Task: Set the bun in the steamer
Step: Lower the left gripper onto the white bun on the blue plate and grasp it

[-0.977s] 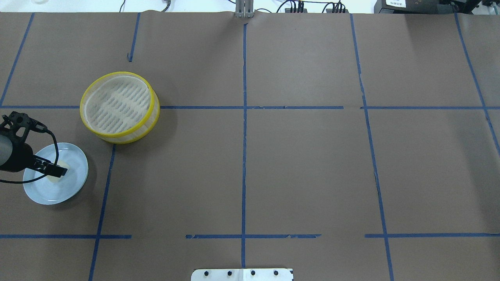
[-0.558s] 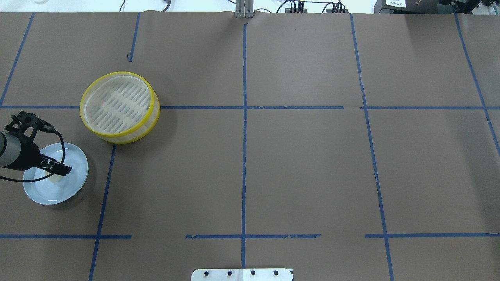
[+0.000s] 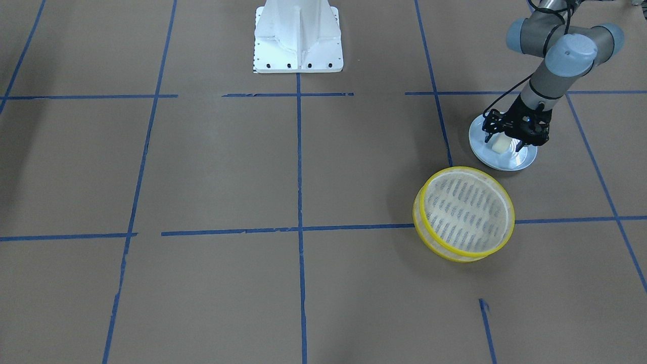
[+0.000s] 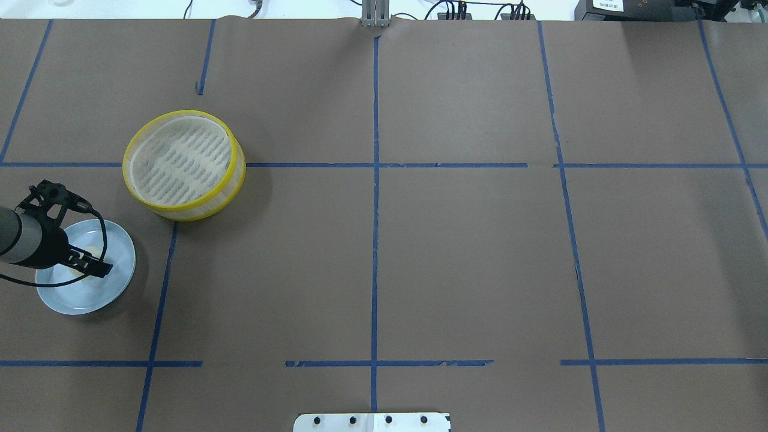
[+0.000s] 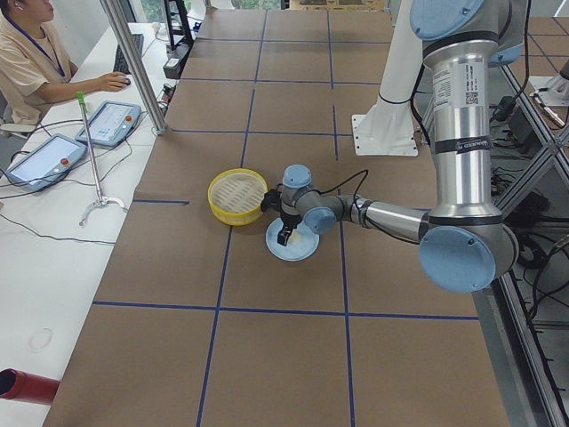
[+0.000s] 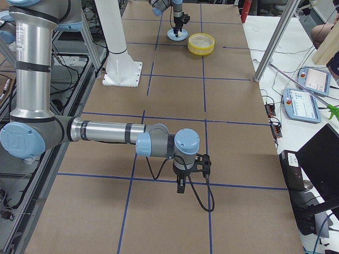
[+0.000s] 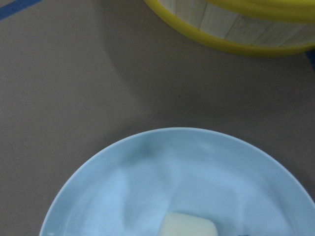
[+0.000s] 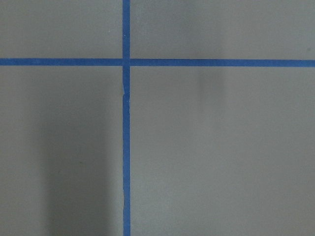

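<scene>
The cream-white bun should be picked up next by its rounded sides with my left gripper, so that it can go in the steamer (image 3: pixel 464 209) (image 7: pixel 236 19).
The bun (image 3: pixel 499 145) is a small cream lump on the pale blue plate (image 4: pixel 78 297) at the table's left. It shows low in the left wrist view (image 7: pixel 188 226). My left gripper (image 4: pixel 93 267) points down over the plate, its jaws open on either side of the bun (image 4: pixel 90 249). The yellow-rimmed steamer (image 4: pixel 180 114) stands empty just beyond the plate, and its rim shows at the top of the left wrist view (image 7: pixel 221 42). My right gripper (image 6: pixel 180 188) hangs over bare brown paper far from both. It is open.
Blue tape lines grid the brown paper. The white robot pedestal (image 3: pixel 298 40) stands at the table's robot side. A metal pole (image 5: pixel 133 67) and operator tablets (image 5: pixel 44 160) stand on the far side, past the steamer.
My left gripper has come down a little over the plate, closing in on the bun. The steamer and plate have not moved.
</scene>
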`<state>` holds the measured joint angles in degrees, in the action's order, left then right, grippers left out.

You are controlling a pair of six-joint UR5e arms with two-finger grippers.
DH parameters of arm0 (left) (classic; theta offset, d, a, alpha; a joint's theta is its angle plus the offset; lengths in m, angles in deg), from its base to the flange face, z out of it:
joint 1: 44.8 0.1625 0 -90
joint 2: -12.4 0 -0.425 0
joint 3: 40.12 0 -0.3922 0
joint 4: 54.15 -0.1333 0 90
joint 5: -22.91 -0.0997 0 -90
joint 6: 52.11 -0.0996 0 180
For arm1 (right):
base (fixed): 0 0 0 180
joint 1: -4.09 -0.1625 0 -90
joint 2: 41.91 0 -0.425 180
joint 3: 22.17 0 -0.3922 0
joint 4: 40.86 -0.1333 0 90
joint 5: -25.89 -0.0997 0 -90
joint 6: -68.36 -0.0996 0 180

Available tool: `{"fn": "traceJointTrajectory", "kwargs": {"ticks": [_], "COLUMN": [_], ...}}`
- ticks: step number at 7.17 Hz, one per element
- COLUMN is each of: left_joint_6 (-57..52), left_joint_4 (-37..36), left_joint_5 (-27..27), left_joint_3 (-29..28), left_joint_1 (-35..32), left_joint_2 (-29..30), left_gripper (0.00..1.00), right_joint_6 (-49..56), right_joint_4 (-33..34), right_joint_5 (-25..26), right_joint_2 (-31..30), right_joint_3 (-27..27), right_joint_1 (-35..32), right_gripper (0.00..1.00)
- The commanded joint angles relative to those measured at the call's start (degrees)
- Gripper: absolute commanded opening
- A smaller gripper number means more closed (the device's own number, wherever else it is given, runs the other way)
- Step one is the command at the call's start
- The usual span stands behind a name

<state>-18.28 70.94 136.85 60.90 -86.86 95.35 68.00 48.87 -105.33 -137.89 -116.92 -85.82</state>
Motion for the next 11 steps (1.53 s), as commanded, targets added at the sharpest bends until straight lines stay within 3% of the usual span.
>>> {"fn": "traceJointTrajectory", "kwargs": {"ticks": [1, 7, 8, 9, 10, 11], "left_joint_6": [0.1, 0.8, 0.8, 0.9, 4.3, 6.7], "left_joint_4": [-0.1, -0.3, -0.3, -0.6, -1.5, -1.6], "left_joint_5": [0.5, 0.5, 0.7, 3.4, 10.3, 12.6], "left_joint_3": [0.1, 2.8, 3.8, 6.2, 6.2, 5.6], "left_joint_1": [0.4, 0.3, -0.4, -1.1, -6.3, -9.8], "left_joint_2": [-0.3, -0.6, -0.5, -0.6, 0.4, 2.8], "left_gripper": [0.68, 0.34, 0.35, 0.35, 0.35, 0.35], "right_joint_6": [0.0, 0.0, 0.0, 0.0, 0.0, 0.0], "right_joint_4": [0.0, 0.0, 0.0, 0.0, 0.0, 0.0], "right_joint_5": [0.0, 0.0, 0.0, 0.0, 0.0, 0.0], "right_joint_2": [0.0, 0.0, 0.0, 0.0, 0.0, 0.0], "right_joint_3": [0.0, 0.0, 0.0, 0.0, 0.0, 0.0], "right_joint_1": [0.0, 0.0, 0.0, 0.0, 0.0, 0.0], "right_gripper": [1.0, 1.0, 1.0, 1.0, 1.0, 1.0]}}
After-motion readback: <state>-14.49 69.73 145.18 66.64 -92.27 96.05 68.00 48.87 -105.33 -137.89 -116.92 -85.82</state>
